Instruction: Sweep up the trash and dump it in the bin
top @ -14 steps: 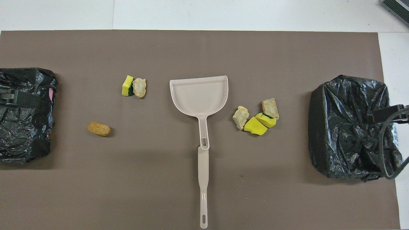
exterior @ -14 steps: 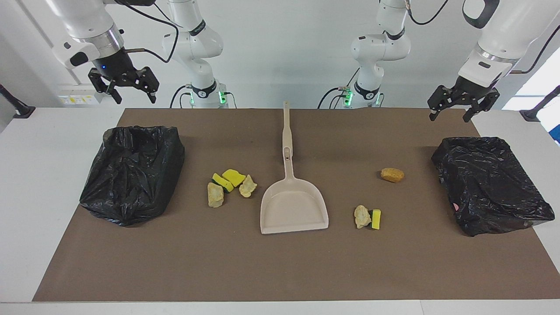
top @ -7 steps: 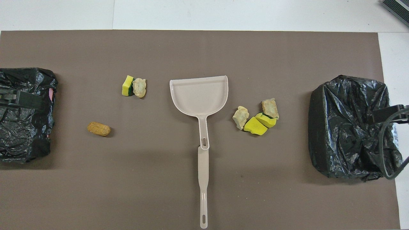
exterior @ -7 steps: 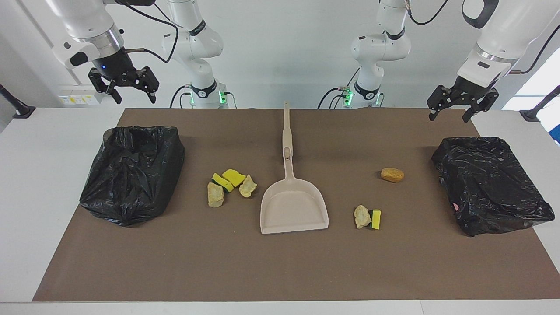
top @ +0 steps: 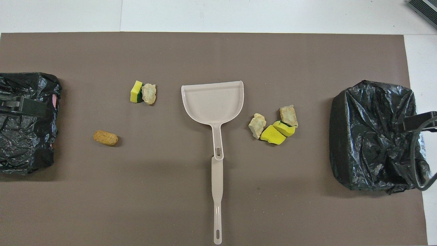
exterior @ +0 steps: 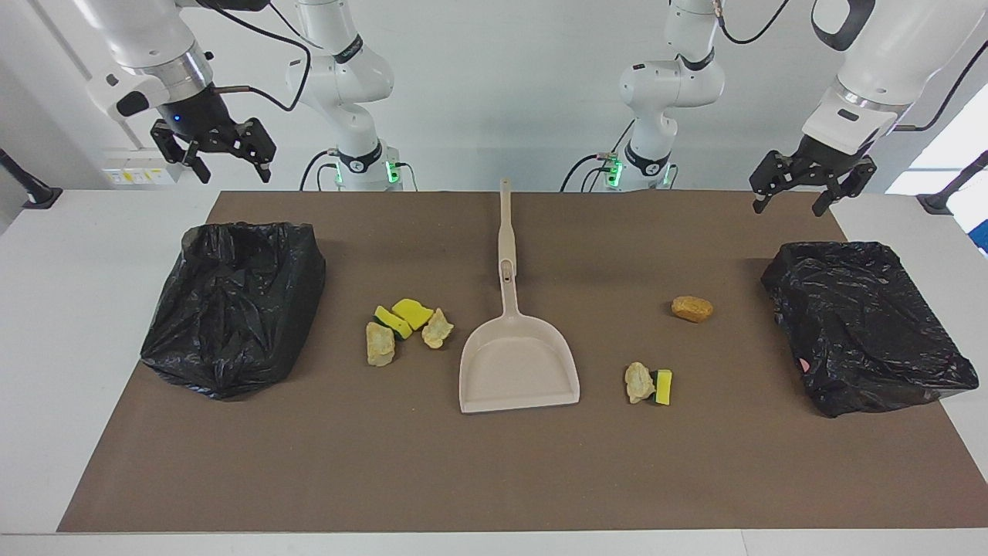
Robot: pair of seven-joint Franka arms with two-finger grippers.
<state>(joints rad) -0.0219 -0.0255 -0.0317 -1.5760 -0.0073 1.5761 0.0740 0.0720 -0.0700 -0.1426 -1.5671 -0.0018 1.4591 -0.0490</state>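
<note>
The right gripper grabs the dustpan by its narrow handle [top: 217, 145] next, since the dustpan's broad scoop spreads too wide for the fingers.
The trash lies on the brown mat in three spots. Two yellow sponge pieces [exterior: 405, 315] [top: 277, 132] and two beige chunks [exterior: 380, 344] sit between the dustpan [exterior: 519, 371] [top: 213, 102] and the bin at the right arm's end [exterior: 231, 305] [top: 372, 136]. A beige chunk [exterior: 638, 382] touches a sponge piece [exterior: 663, 387] toward the left arm's end. Nearer to the robots than that pair lies the golden-brown lump [exterior: 691, 309] [top: 106, 137]. My right gripper [exterior: 235, 171] hangs open and empty, high above its bin. My left gripper [exterior: 791, 202] hangs open and empty above the other bin [exterior: 864, 324] [top: 27, 123].
Both bins are lined with crumpled black bags. A long beige handle [exterior: 505, 228] [top: 216, 191] lies end to end with the dustpan's handle and points toward the robots. The mat ends short of the white table edge.
Both grippers have drifted slightly toward the right arm's end of the table. Nothing on the mat has moved.
</note>
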